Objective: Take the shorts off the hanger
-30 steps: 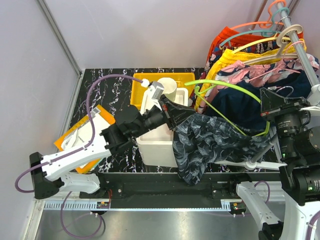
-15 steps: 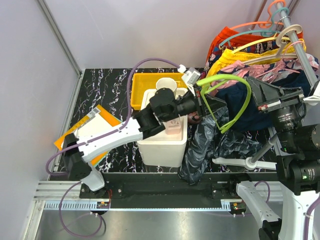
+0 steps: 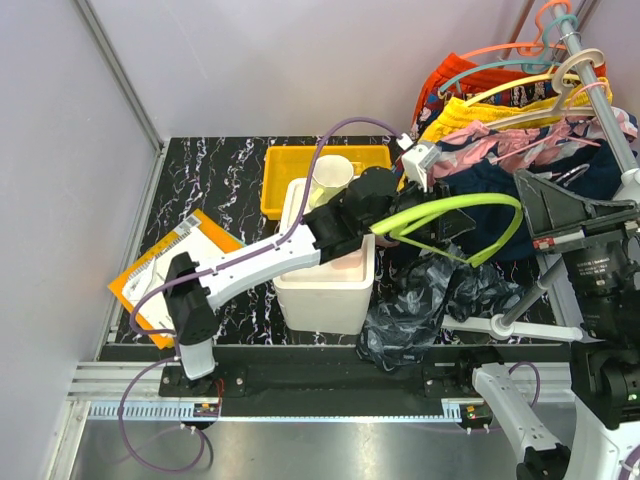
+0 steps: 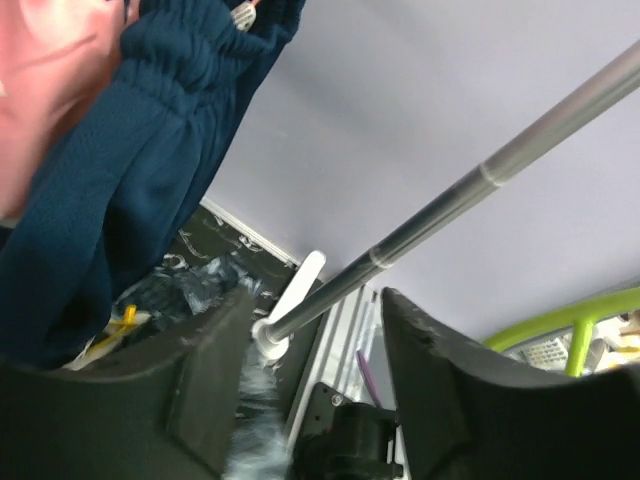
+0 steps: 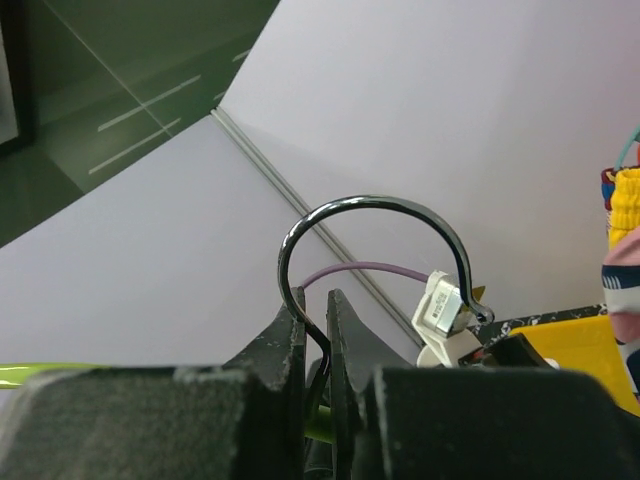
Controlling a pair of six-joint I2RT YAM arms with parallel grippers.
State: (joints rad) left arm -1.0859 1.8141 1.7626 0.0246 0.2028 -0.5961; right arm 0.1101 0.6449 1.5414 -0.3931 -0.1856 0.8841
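Note:
My left gripper grabs the lime-green hanger by its arm's end next. That leaves the hanger's metal hook to hang on the rack's bar.
The charcoal marbled shorts lie crumpled on the table, right of the white box and below the lime-green hanger, apart from it. They also show in the left wrist view. The plain navy shorts hang on the rack behind, and fill the upper left of the left wrist view. My left gripper is beside the hanger, open with nothing between its fingers. My right gripper is shut on the hanger's metal hook.
A white box stands mid-table, with a yellow bin and a cup behind it. An orange folder lies at the left. The clothes rail carries yellow and floral pairs; its pole crosses the left wrist view.
My left arm swept right, dragging the marbled shorts off the green hanger, then opened; the shorts dropped into a heap. The hanger swung level in the right gripper.

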